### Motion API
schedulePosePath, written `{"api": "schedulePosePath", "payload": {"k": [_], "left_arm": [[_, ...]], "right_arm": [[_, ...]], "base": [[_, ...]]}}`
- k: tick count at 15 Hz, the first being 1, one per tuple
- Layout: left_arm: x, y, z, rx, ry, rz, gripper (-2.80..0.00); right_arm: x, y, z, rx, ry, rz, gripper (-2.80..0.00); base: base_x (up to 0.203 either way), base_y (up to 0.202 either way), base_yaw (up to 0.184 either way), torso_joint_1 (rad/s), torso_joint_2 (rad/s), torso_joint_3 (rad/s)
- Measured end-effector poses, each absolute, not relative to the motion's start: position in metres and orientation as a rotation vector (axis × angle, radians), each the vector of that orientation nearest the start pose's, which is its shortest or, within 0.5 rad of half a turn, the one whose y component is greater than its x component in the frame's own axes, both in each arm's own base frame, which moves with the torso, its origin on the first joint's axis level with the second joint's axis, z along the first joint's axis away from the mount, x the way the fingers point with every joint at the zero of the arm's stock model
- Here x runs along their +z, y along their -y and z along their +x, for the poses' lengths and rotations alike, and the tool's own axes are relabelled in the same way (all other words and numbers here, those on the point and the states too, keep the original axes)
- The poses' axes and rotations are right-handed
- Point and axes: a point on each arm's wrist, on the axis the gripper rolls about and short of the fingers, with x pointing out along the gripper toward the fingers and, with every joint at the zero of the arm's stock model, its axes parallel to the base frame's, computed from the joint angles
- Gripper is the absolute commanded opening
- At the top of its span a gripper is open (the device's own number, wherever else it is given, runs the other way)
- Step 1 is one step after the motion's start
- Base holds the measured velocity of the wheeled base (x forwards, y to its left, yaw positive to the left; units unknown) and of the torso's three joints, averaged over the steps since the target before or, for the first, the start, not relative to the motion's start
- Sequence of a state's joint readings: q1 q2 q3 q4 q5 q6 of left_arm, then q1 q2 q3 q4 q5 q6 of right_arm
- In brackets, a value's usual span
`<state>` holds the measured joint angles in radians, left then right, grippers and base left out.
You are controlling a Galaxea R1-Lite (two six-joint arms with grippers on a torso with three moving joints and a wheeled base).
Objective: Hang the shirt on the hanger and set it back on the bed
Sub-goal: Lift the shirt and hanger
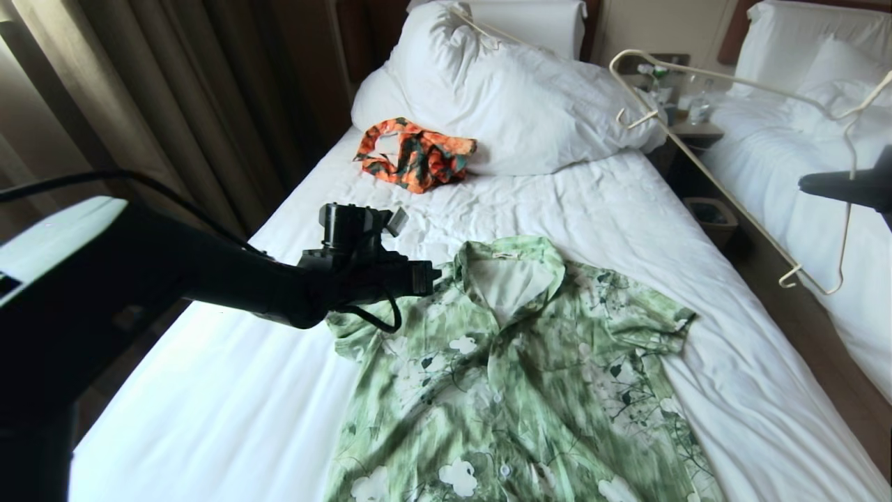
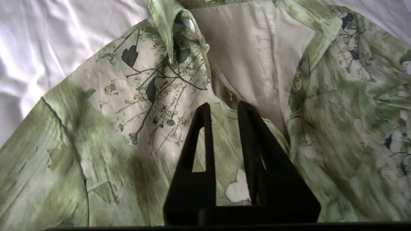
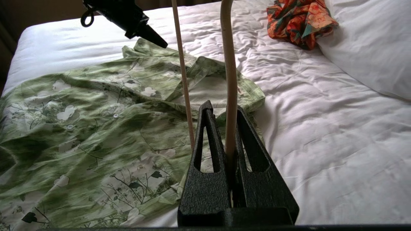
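Observation:
I will grab the shirt next with my left gripper, by its neckline edge beside the collar, to open the neck for the cream hanger.
The green flowered shirt lies flat and buttoned on the bed, collar toward the pillows. My left gripper reaches in from the left and hovers just over the collar's left side. Its fingers stand a little apart, open, with only shirt cloth showing through the gap. My right gripper is up in the air beyond the bed's right edge, shut on a rod of the cream hanger. In the right wrist view the hanger rises out of the shut jaws, above the shirt.
An orange and dark-green garment lies crumpled against the big white pillow. Another thin hanger rests on top of the pillows. A nightstand, a waste bin and a second bed stand to the right; curtains hang on the left.

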<state>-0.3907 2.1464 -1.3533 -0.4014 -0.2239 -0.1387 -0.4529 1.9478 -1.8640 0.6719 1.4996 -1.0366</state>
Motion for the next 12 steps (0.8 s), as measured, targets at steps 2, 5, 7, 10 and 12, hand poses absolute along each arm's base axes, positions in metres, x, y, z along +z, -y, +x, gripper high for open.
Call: {"api": "schedulePosePath", "payload": {"k": [2, 5, 7, 10, 12], "left_arm": [[0.131, 0.181, 0.423, -0.562, -0.412, -0.062, 0.0], [0.122, 0.188, 0.447, -0.537, -0.428, -0.046, 0.0], [0.115, 0.192, 0.457, -0.527, -0.433, -0.04, 0.0], [0.107, 0.198, 0.466, -0.53, -0.428, -0.04, 0.0], [0.103, 0.202, 0.472, -0.532, -0.415, -0.042, 0.0]], "right_arm": [[0.281, 0.142, 0.323, 1.043, 0.1, -0.277, -2.8], [0.28, 0.148, 0.323, 1.027, 0.097, -0.275, -2.8], [0.277, 0.148, 0.323, 1.027, 0.088, -0.262, -2.8], [0.272, 0.151, 0.321, 1.02, 0.075, -0.245, -2.8], [0.272, 0.153, 0.319, 1.01, 0.074, -0.244, -2.8]], "base": [[0.0, 0.0, 0.0, 0.0, 0.0, 0.0], [0.0, 0.0, 0.0, 0.0, 0.0, 0.0], [0.0, 0.0, 0.0, 0.0, 0.0, 0.0], [0.0, 0.0, 0.0, 0.0, 0.0, 0.0], [0.0, 0.0, 0.0, 0.0, 0.0, 0.0]]}}
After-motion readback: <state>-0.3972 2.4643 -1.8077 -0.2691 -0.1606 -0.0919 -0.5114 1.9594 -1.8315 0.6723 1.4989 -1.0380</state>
